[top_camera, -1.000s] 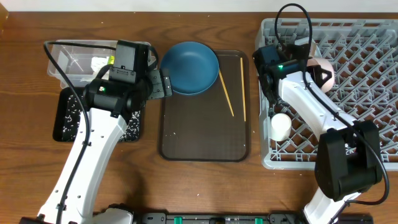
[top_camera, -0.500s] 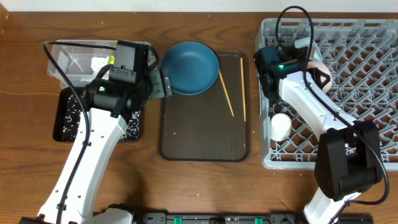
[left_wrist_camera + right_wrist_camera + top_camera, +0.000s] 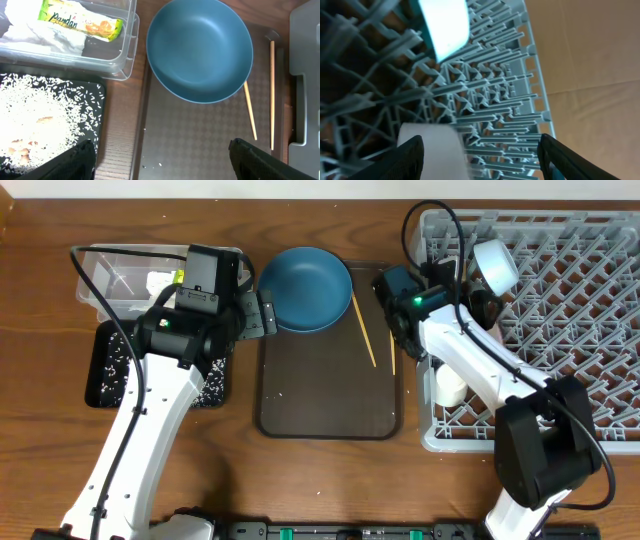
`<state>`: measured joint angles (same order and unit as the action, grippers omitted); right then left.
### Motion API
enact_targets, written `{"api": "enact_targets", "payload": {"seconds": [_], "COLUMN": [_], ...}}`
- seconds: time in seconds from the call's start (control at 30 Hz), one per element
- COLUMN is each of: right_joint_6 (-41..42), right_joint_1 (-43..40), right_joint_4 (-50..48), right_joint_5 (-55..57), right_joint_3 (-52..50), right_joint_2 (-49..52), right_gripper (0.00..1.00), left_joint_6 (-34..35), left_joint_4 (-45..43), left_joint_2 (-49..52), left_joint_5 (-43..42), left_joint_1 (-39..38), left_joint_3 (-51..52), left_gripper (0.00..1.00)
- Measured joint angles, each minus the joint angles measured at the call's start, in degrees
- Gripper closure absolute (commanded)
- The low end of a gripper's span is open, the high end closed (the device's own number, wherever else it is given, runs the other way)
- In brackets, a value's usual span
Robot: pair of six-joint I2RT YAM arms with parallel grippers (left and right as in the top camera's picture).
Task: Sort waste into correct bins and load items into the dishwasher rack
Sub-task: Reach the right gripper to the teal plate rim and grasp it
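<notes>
Next, my right gripper takes hold of the dark blue bowl by the bowl's rim nearest the dishwasher rack to load it tilted.
The dark blue bowl [image 3: 305, 288] [image 3: 200, 47] sits at the back of the brown serving tray [image 3: 330, 395], with two chopsticks [image 3: 364, 332] [image 3: 272, 95] beside it. My left gripper [image 3: 256, 311] [image 3: 160, 172] hangs open over the tray's left edge, holding nothing. The light blue bowl [image 3: 495, 264] [image 3: 445, 25] leans tilted in the grey dishwasher rack [image 3: 570, 370]. My right gripper [image 3: 478, 298] [image 3: 481, 160] stands open just below that bowl, apart from it. A white cup [image 3: 450, 385] lies in the rack's front left. A blurred white item [image 3: 432, 150] sits by my right gripper's left finger.
The clear tub [image 3: 100, 275] [image 3: 125, 55] holds the yellow-green wrapper [image 3: 80, 20] and white tissue [image 3: 35, 35]. In front of it the black tray [image 3: 100, 370] [image 3: 97, 85] carries scattered rice [image 3: 45, 115]. A few grains lie on the brown serving tray.
My right gripper has opened and let go of the light blue bowl, which now leans in the rack. The right wrist has swung left. The left arm has not moved.
</notes>
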<state>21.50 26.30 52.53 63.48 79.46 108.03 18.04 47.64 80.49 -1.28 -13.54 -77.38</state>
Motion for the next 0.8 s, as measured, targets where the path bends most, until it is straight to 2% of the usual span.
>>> {"api": "enact_targets", "payload": {"seconds": [0.2, 0.33, 0.37, 0.57, 0.67, 0.8], "right_joint_6": [-0.07, -0.44, -0.52, 0.15, -0.09, 1.42], "right_joint_1": [-0.17, -0.72, -1.29, -1.40, 0.37, 2.58], "right_joint_4": [-4.44, -10.54, -13.79, -25.03, -26.93, -26.38], "right_joint_5": [-6.03, -19.04, -25.88, -49.55, -57.18, -62.66], "right_joint_3": [0.00, 0.35, 0.57, 1.57, 1.60, 1.57], "right_joint_2": [-4.28, -9.55, -11.45, -13.00, -11.30, -8.50], "right_gripper": [0.26, 0.25, 0.25, 0.25, 0.29, 0.21], "left_joint_6": [0.00, -0.02, -0.02, -0.02, -0.02, 0.00], "left_joint_4": [0.00, 0.00, 0.00, -0.02, -0.02, -0.02], "left_joint_2": [0.00, 0.00, 0.00, 0.00, 0.00, 0.00], "left_joint_5": [0.00, 0.00, 0.00, 0.00, 0.00, 0.00], "left_joint_1": [0.00, 0.00, 0.00, 0.00, 0.00, 0.00], "left_joint_3": [0.00, 0.00, 0.00, 0.00, 0.00, 0.00], "left_gripper": [0.12, 0.12, 0.12, 0.12, 0.12, 0.12]}}
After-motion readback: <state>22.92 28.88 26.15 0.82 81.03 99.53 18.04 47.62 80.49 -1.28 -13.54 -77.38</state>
